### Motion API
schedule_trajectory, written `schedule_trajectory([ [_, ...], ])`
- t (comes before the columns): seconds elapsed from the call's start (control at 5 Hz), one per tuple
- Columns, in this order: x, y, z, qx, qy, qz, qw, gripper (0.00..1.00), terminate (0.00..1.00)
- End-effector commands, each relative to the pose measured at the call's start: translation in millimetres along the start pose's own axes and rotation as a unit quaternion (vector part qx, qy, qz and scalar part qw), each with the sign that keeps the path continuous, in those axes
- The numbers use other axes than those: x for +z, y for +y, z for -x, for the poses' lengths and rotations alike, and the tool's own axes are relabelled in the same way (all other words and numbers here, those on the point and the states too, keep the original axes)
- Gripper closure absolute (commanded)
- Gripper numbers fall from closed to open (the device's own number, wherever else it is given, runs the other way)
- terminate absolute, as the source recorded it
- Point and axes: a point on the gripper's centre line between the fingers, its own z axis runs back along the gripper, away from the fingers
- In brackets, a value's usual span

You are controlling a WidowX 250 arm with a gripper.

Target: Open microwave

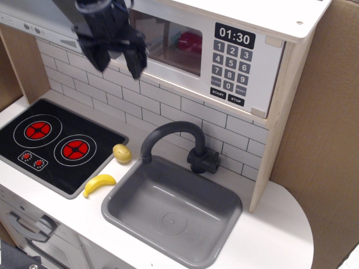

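I need to swing the microwave open, so next I need to grab the upper part of the door's grey bar handle with my gripper.
The microwave (263, 61) is a pale wood box at the top with a white door (185, 67), a clear window (174, 42), and a black keypad (229, 73) under clock digits reading 01:30. The door looks shut. Something red shows inside behind the window. My black gripper (118, 60) hangs in front of the door's left end with its two fingers (136, 63) spread apart and pointing down, holding nothing. It hides the grey bar handle.
A slanted grey range hood (33, 19) is just left of the gripper. Below are a black cooktop (56, 143), a yellow banana (99, 184), a round yellow fruit (122, 152), a grey faucet (168, 134) and a sink (224, 218). A cardboard wall (328, 140) stands on the right.
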Motion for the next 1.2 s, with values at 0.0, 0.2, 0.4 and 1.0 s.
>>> schedule_trajectory([
  [0.0, 14.1, 11.3, -42.4, -0.016, -0.049, -0.011, 0.9986, 0.00, 0.00],
  [0.2, 15.5, 20.4, -52.2, 0.002, -0.066, -0.036, 0.9971, 0.00, 0.00],
  [0.4, 15.8, 23.0, -60.2, -0.004, -0.074, -0.034, 0.9967, 0.00, 0.00],
  [1.0, 14.6, 30.2, -64.8, -0.051, -0.073, -0.027, 0.9957, 1.00, 0.00],
])
